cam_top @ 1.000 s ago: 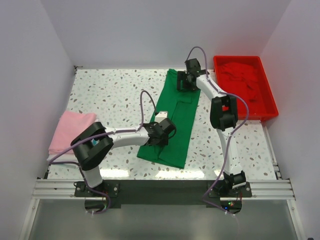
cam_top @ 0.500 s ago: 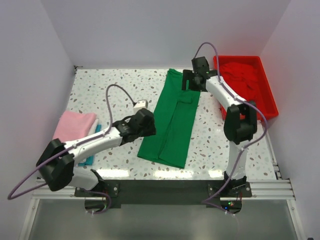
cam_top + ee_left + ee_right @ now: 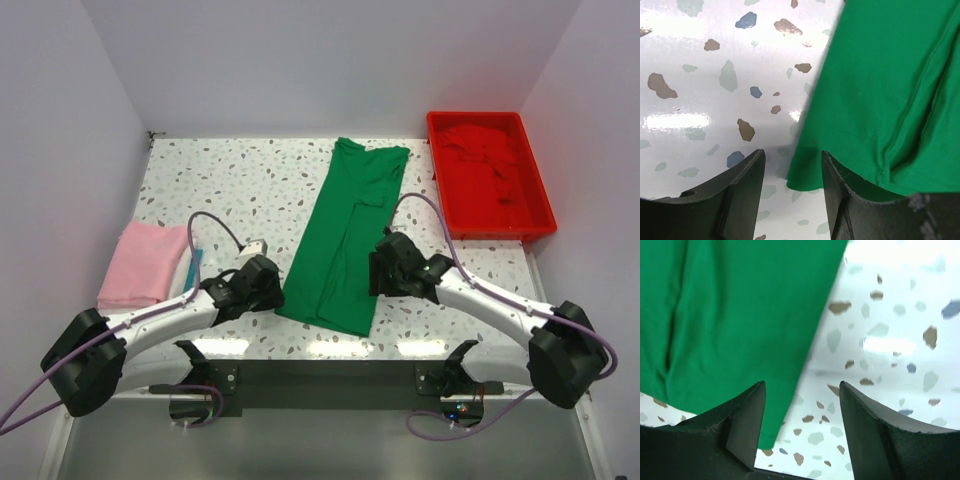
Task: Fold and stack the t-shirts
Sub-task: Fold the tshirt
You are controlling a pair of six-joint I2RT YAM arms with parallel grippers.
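My left gripper grabs the green t-shirt by its near corner facing the pink t-shirt next, to fold the green t-shirt's hem end over evenly.
The green t-shirt (image 3: 347, 232) lies as a long narrow strip down the middle of the table, its near end toward the arms. My left gripper (image 3: 268, 290) is open at the strip's near-left corner; in the left wrist view that corner (image 3: 807, 172) sits between the fingers (image 3: 747, 187) of the gripper (image 3: 792, 175). My right gripper (image 3: 378, 274) is open at the near-right edge; the green hem corner (image 3: 771, 437) lies by its left finger (image 3: 747, 425), with speckled tabletop in the gap of the gripper (image 3: 802, 407). A folded pink t-shirt (image 3: 146, 264) rests at the left. A red t-shirt (image 3: 485, 160) lies crumpled in the tray.
The red plastic tray (image 3: 541, 215) stands at the back right corner. A thin teal strip (image 3: 193, 264) lies beside the pink shirt, under the left arm's cable. White walls close in the table (image 3: 220, 180) on three sides.
The right arm swung back from the shirt's far end to its near-right edge and its jaws narrowed. The left arm drew back off the cloth to the near-left corner.
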